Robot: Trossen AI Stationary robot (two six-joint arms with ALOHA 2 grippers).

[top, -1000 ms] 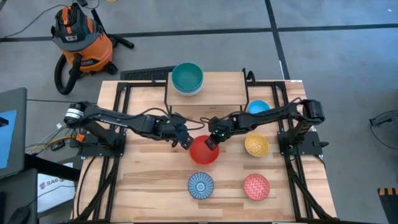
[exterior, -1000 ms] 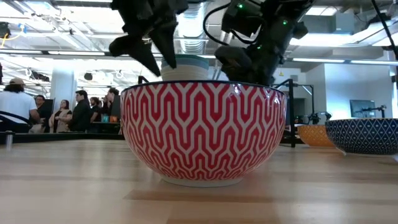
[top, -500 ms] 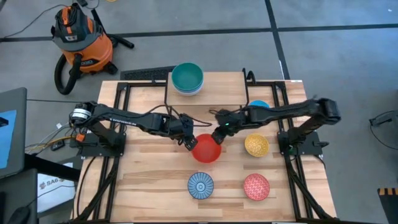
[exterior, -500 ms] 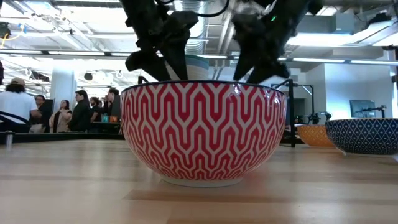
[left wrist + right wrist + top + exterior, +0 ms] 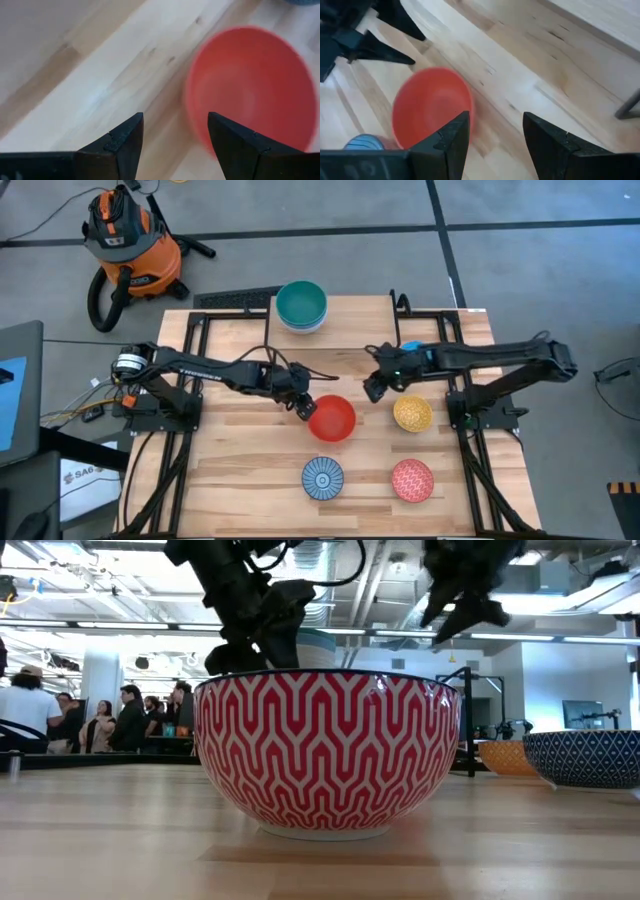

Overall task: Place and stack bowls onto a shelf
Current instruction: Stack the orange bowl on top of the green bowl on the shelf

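I would miss the red bowl if I closed now, as the bowl's rim (image 5: 317,401) is well below both fingers. My left gripper must lower first, then close.
A red bowl (image 5: 332,420) rests on its base on the wooden table, mid-table. My left gripper (image 5: 304,409) hangs open at the bowl's left rim; in the left wrist view its fingers (image 5: 172,120) frame that rim (image 5: 192,100), and I see no touch. My right gripper (image 5: 372,388) is open, up and to the right of the red bowl (image 5: 432,107), with nothing between its fingers (image 5: 495,117). A teal bowl (image 5: 301,302) sits stacked in another bowl at the left end of the shelf (image 5: 350,325).
A yellow bowl (image 5: 412,414), a pink-red bowl (image 5: 412,480) and a blue radial bowl (image 5: 322,478) stand on the near half. A blue bowl (image 5: 415,352) shows under my right arm. A red zigzag bowl (image 5: 328,750) fills the low view. People stand in the room behind.
My right gripper has come off the red bowl's right rim, risen and drawn back toward the table's right edge. My left gripper has sunk and moved right, up to the bowl's left rim. The red bowl stays on the table.
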